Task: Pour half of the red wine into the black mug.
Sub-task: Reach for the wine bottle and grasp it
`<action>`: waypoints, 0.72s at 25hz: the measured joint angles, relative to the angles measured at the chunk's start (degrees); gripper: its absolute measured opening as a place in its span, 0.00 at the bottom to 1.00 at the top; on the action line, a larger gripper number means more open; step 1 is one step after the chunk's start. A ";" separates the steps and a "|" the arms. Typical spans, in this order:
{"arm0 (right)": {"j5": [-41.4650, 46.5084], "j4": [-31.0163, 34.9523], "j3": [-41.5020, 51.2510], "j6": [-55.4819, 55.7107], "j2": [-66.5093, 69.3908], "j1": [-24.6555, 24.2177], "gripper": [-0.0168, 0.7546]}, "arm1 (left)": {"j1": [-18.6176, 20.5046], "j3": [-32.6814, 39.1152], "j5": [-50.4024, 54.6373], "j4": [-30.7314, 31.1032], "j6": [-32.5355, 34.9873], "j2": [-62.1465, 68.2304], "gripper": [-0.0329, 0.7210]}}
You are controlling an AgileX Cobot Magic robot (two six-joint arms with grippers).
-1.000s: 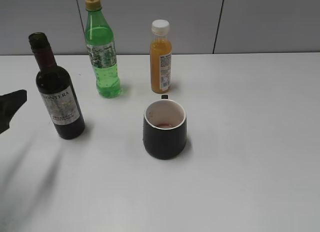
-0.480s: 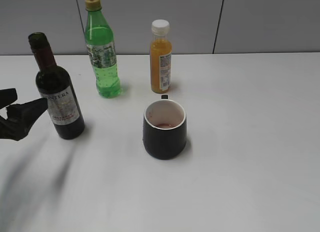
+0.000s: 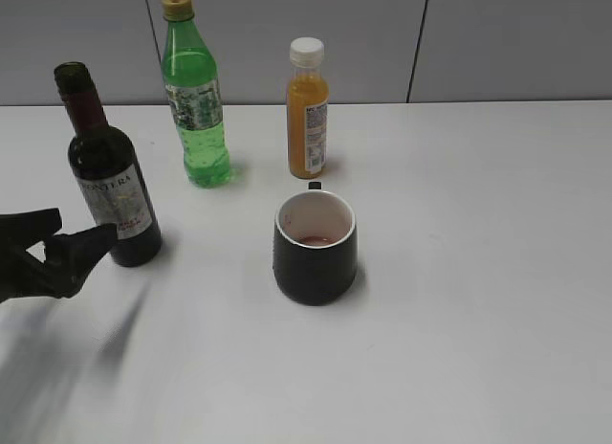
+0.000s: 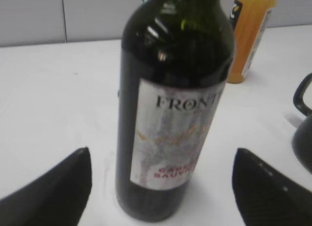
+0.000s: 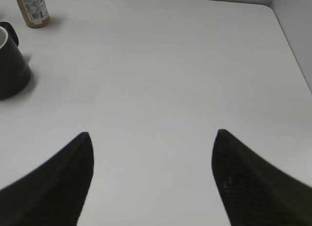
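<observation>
Next, my left gripper grabs the tall bottle around the labelled body (image 3: pixel 119 201) to pour the red wine, since its bulk sits below a slim neck (image 3: pixel 82 101).
The red wine bottle (image 3: pixel 110 176) stands upright and uncapped at the left of the table, dark glass with a grey-white label; it fills the left wrist view (image 4: pixel 170 109). My left gripper (image 3: pixel 69 241) is open just left of and in front of the bottle's base, its fingers (image 4: pixel 161 160) pointing at the bottle but still short of it. The black mug (image 3: pixel 316 245) stands in the middle with a little red liquid at its bottom; its edge shows in the left wrist view (image 4: pixel 304 133) and in the right wrist view (image 5: pixel 10 65). My right gripper (image 5: pixel 152 138) is open over bare table.
A green plastic soda bottle (image 3: pixel 196 99) and a small orange juice bottle (image 3: pixel 308 114) stand at the back, behind the mug. The juice bottle also shows in the left wrist view (image 4: pixel 248 36) and the right wrist view (image 5: pixel 31 9). The table's right edge (image 5: pixel 292 46) meets a grey wall.
My left gripper has come in from the left edge toward the wine bottle and is now just short of its base. The bottle, the mug and the right gripper have not moved.
</observation>
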 joint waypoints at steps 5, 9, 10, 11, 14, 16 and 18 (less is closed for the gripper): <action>0.00 0.00 0.00 0.00 0.00 0.00 0.76 | 0.00 -0.96 0.00 0.80 1.73 4.35 0.96; 0.00 0.00 0.00 0.00 0.00 0.00 0.76 | 0.00 -3.23 -0.13 1.28 2.19 5.51 0.96; 0.00 0.00 0.00 0.00 0.00 0.00 0.76 | 0.00 -3.73 -0.13 1.33 2.19 5.51 0.96; 0.00 0.00 0.00 0.00 0.00 0.00 0.76 | 0.00 -4.19 -0.19 1.33 2.19 5.51 0.96; 0.00 0.00 0.00 0.00 0.00 0.00 0.76 | 0.00 -5.41 -0.29 1.66 2.19 5.51 0.96; 0.00 0.00 0.00 0.00 0.00 0.00 0.76 | 0.00 -6.40 -0.29 2.58 2.19 5.57 0.96; 0.00 0.00 0.00 0.00 0.00 0.00 0.76 | 0.00 -7.85 -0.36 3.92 2.19 6.07 0.96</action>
